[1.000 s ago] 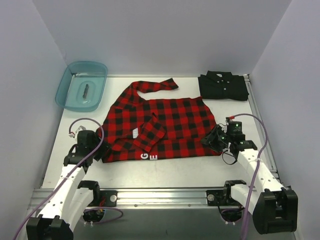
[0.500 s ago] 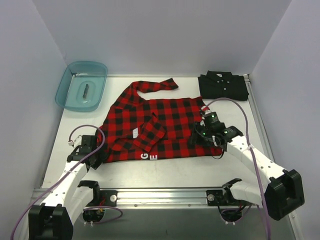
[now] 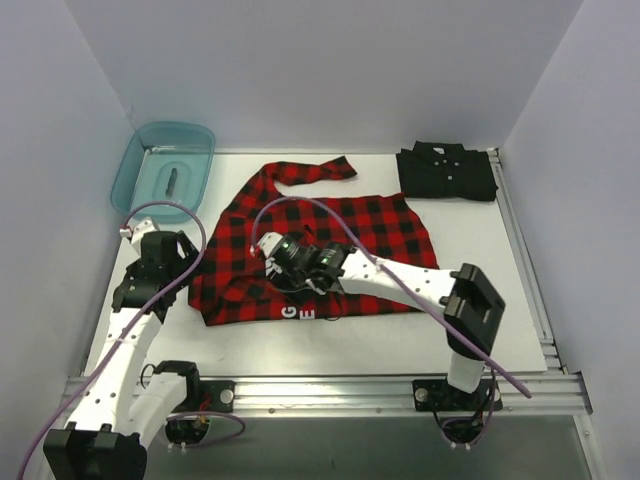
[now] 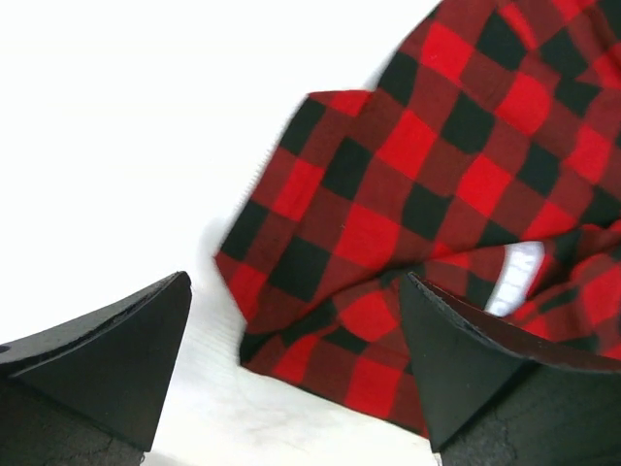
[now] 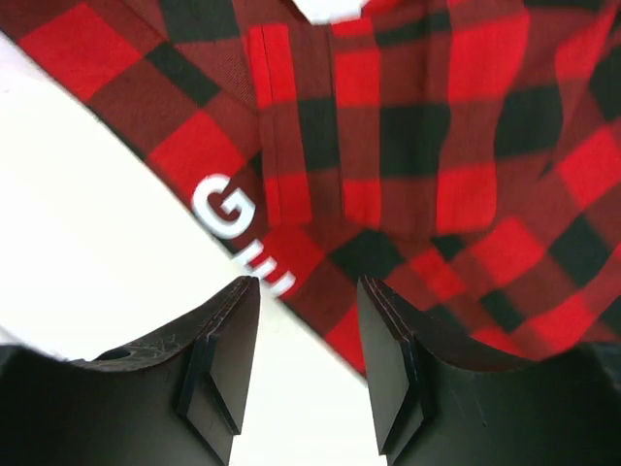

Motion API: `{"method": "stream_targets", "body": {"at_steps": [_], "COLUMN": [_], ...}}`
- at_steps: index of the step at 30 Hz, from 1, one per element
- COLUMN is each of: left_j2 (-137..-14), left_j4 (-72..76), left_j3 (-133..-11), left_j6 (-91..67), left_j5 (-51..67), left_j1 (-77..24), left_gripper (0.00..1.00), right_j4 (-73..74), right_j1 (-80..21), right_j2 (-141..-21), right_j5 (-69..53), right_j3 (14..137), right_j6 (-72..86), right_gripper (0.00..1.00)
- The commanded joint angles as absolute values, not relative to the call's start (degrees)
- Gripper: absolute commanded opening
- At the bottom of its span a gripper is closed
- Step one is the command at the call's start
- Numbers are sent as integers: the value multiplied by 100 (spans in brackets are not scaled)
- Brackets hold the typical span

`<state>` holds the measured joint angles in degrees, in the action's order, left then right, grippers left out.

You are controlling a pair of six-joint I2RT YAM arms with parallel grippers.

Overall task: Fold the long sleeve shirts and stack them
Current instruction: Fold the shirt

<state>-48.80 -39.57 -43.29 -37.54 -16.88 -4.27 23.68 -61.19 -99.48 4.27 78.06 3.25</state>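
My right gripper should next grab the plaid shirt (image 3: 345, 235) by its folded-over sleeve's cuff end near the white letters, to lay it straight across the front for folding.
The red-and-black plaid shirt (image 3: 345, 235) lies spread in the middle of the table, one sleeve folded across its front, white letters (image 3: 297, 314) at its near hem. My right gripper (image 3: 285, 268) reaches far left across it, open and empty; the right wrist view has it (image 5: 307, 296) just above the lettered hem (image 5: 218, 206). My left gripper (image 3: 170, 270) is open and empty beside the shirt's left edge; in the left wrist view it (image 4: 294, 291) spans a plaid corner (image 4: 320, 252). The black shirt (image 3: 447, 172) lies folded at the back right.
A translucent teal bin (image 3: 140, 165) with a small dark object inside stands at the back left. Grey walls close in on three sides. A metal rail (image 3: 320, 385) runs along the near edge, and the right arm's cable loops above the plaid shirt.
My right arm has swung from the plaid shirt's right edge leftward across it to the lettered hem. My left gripper has moved back and slightly left. The shirt's left side has shifted a little.
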Motion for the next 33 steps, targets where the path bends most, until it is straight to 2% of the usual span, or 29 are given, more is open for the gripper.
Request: {"method": "stream_targets", "body": {"at_steps": [1, 7, 16, 23, 29, 32, 33], "left_j2": [-4948, -5001, -5159, -5159, -5185, -5177, -5177], "left_j4": [-3841, -3577, -3595, -3577, -3577, -3577, -3568], "left_j3": [-4308, -4096, -4096, -4087, -4096, -4096, -4087], "left_j6": [-2945, -3050, -3138, -3146, -3146, -3146, -3146], "left_j5": [-2188, -1898, -1749, -1687, -1644, -1626, -1626], "left_j1": [-378, -360, 184, 193, 193, 202, 193], "left_gripper": [97, 98, 97, 97, 98, 97, 97], "right_j4": [2979, 3085, 3094, 3085, 3094, 3067, 3059], "right_j1": [-6205, -6372, -6539, -6539, -6521, -6513, -6513], "right_j2": [-10536, -11284, -11909, -12199, -12322, -12357, -12331], "right_j5": [1097, 1292, 1398, 1678, 1916, 1977, 2004], "right_j3": [8340, 8920, 9343, 9448, 9466, 9483, 9483], "right_j6": [-657, -958, -1107, -1265, -1336, -1345, -1345], "right_gripper": [45, 50, 57, 56, 48, 38, 29]}}
